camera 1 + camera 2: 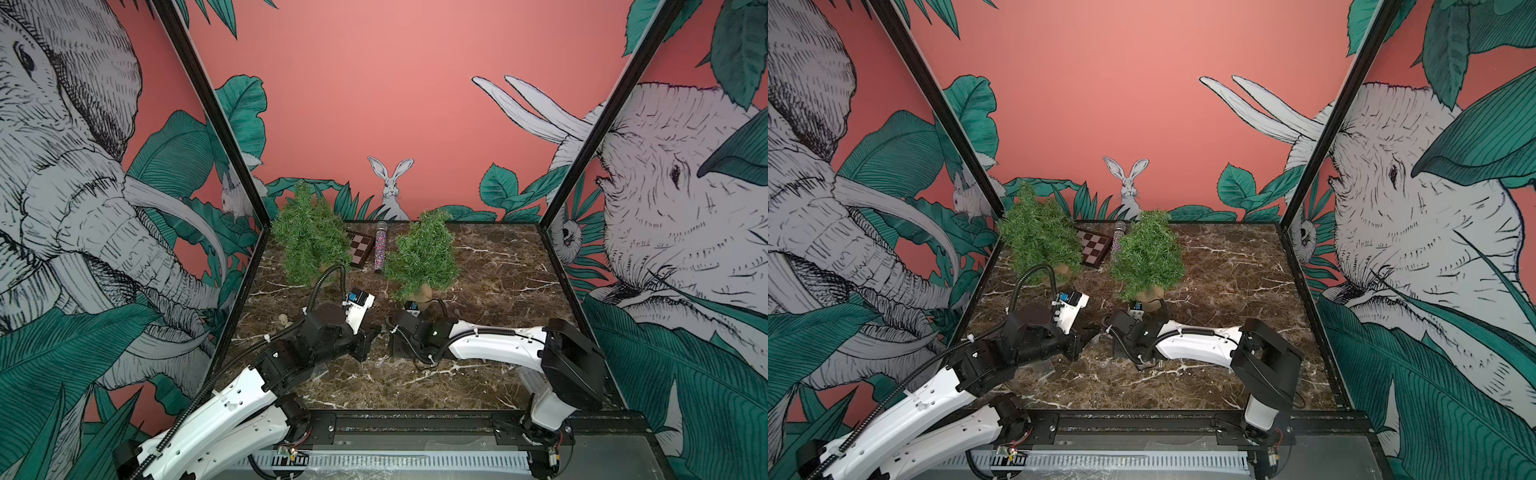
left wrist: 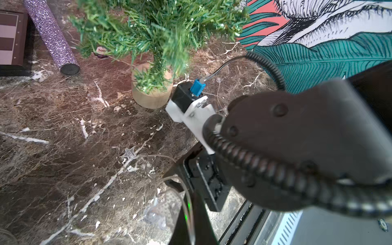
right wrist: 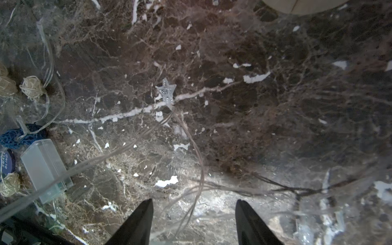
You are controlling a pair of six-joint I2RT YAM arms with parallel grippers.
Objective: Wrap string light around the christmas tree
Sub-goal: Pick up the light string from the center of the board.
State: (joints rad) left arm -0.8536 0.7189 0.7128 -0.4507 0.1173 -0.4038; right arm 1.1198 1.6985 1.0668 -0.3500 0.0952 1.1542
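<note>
The span of string light between my grippers needs to wrap around the tree, so next I need to grab the string light's loose wire with my right gripper, apart from my left gripper's hold.
Two small green christmas trees on wooden bases stand on the marble table: one at the back left (image 1: 309, 237), one near the middle (image 1: 422, 257) (image 2: 157, 31). The string light is a clear wire with star lights (image 3: 167, 93) (image 2: 128, 153) lying on the table in front of the middle tree. My left gripper (image 2: 186, 212) (image 1: 368, 338) is shut on the wire, up over the table. Facing it, my right gripper (image 3: 194, 203) (image 1: 397, 347) points down, open, with loose wire strands running between its fingers (image 3: 146, 212). A clear battery box (image 3: 45, 169) lies on the wire's end.
A chessboard (image 1: 359, 247) and a glittery purple cylinder (image 1: 380, 249) lie between the trees at the back. A poker chip (image 2: 101, 51) sits under the middle tree. Cream yarn balls (image 3: 31, 87) and a blue one (image 3: 23, 135) lie near the battery box.
</note>
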